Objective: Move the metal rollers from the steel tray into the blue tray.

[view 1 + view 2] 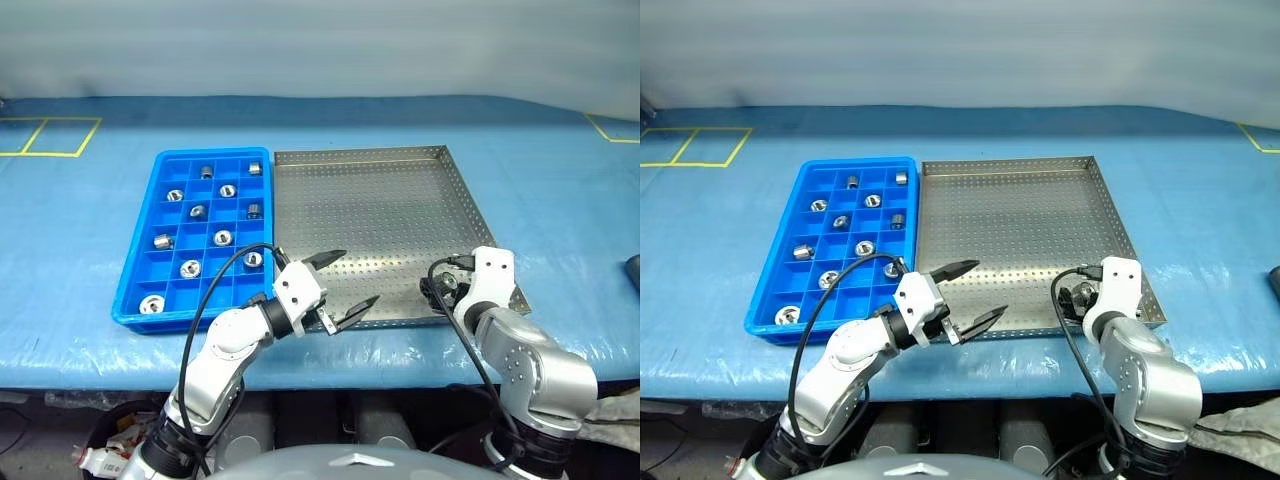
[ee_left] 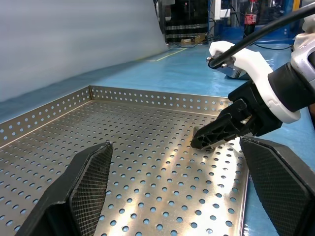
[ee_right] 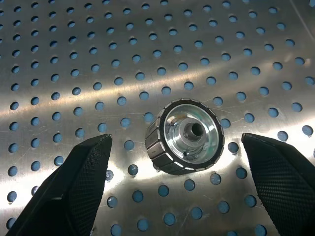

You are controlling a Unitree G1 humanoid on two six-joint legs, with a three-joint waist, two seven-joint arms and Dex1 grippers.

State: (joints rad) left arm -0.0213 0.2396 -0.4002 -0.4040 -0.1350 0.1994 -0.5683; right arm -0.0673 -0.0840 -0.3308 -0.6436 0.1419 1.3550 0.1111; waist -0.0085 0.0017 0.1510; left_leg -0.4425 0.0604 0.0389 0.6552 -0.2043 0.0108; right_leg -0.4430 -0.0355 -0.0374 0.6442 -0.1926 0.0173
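My right gripper should close on the roller now. Its fingers are on either side of the metal roller's ribbed side (image 1: 446,283) (image 3: 159,146) and reach down near the steel tray's perforated bottom.
The steel tray (image 1: 380,210) lies on the blue table, with the blue tray (image 1: 128,272) against its left side. Several metal rollers (image 1: 223,238) sit in separate compartments of the blue tray. One metal roller (image 3: 186,135) lies on the steel tray's perforated floor near its front right corner. My right gripper (image 1: 441,290) points down over that roller, open, with a finger on either side and apart from it. Above the steel tray's front left edge my left gripper (image 1: 345,285) is held level, open and holding nothing. The left wrist view shows the right gripper's black fingers (image 2: 221,130) low over the tray floor.
Yellow tape lines mark the table cover at the far left (image 1: 50,135) and far right (image 1: 610,130). A dark object (image 1: 633,270) lies at the right border. Black cables (image 1: 215,285) loop off both wrists. The table's front edge runs just below both trays.
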